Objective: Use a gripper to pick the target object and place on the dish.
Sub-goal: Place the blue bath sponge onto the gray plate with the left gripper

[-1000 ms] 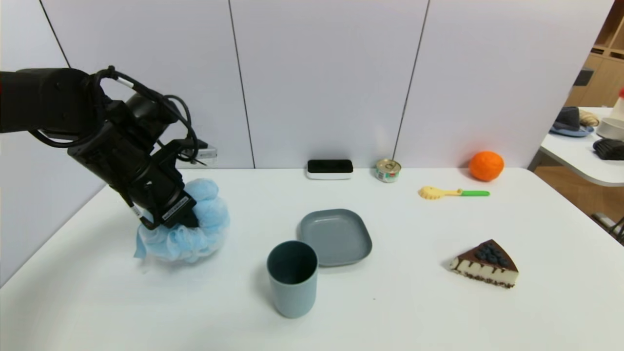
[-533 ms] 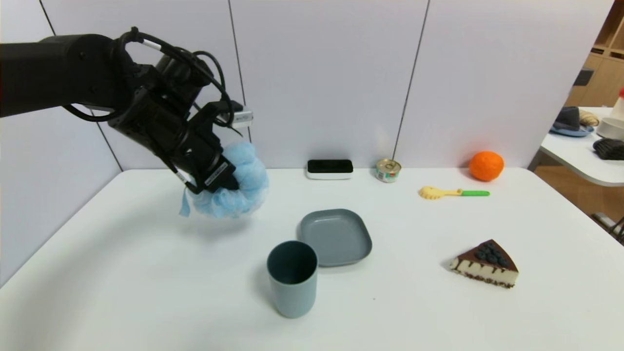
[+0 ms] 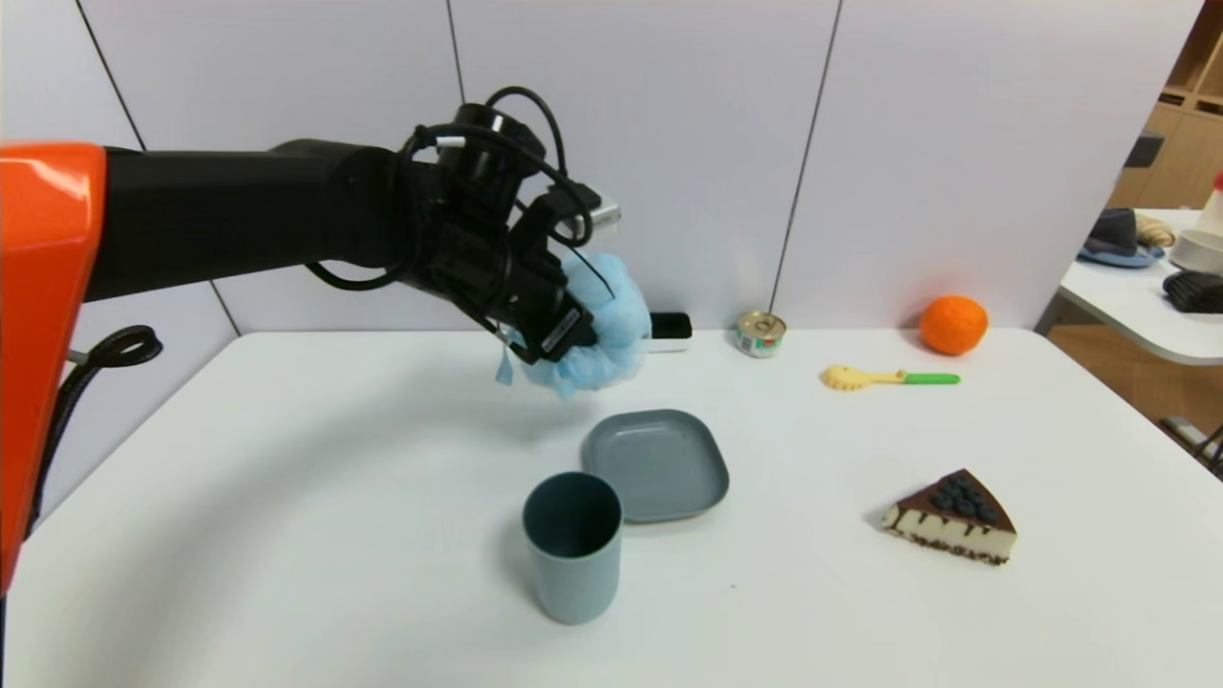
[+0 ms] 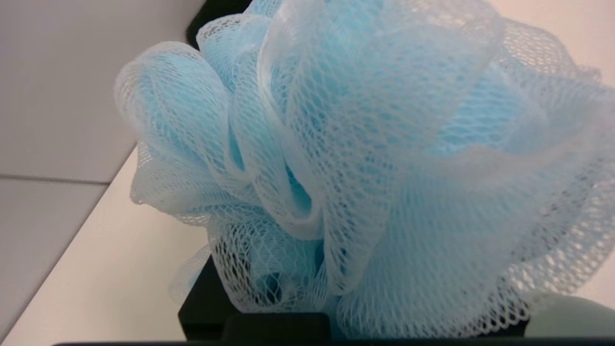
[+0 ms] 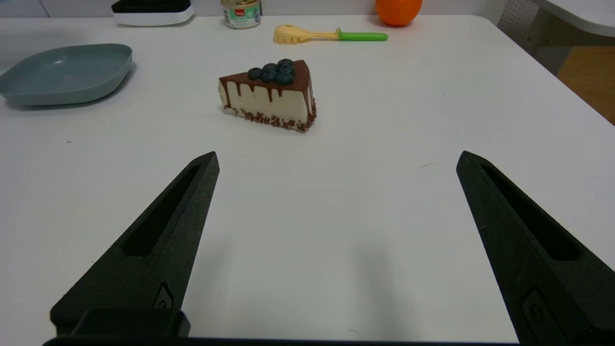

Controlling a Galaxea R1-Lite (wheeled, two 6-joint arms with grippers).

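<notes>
The robot's left hand has to lower the blue pouf [image 3: 613, 321] about 8 cm and move it about 8 cm across, over the grey-blue dish [image 3: 654, 462], before it opens. The pouf hangs high and is not yet over the dish in the head view, so it would drop too early if the hand opened now.
The target object, a fluffy light-blue mesh pouf [image 3: 600, 325], hangs in the air above the table, held by my left gripper [image 3: 573, 334], which is shut on it. It is up and slightly left of the dish [image 3: 659, 463], a shallow grey-blue square plate lying bare mid-table. In the left wrist view the pouf [image 4: 365, 158] fills nearly everything and hides the fingers. My right gripper [image 5: 336, 161] stands open low over the near right of the table, nothing between its fingers; the dish [image 5: 67, 72] shows far off in its view.
A tall grey-blue cup [image 3: 573, 545] stands just in front-left of the dish. A cake slice [image 3: 954, 516] lies to the right. Along the back wall are a black-and-white box [image 3: 669, 330], a small tin [image 3: 761, 334], a yellow-green scoop [image 3: 884, 378] and an orange ball [image 3: 953, 325].
My left arm has lifted the pouf off the table at the left and carried it up and rightward, now hanging near the dish's back-left corner. The right gripper's earlier state is not shown.
</notes>
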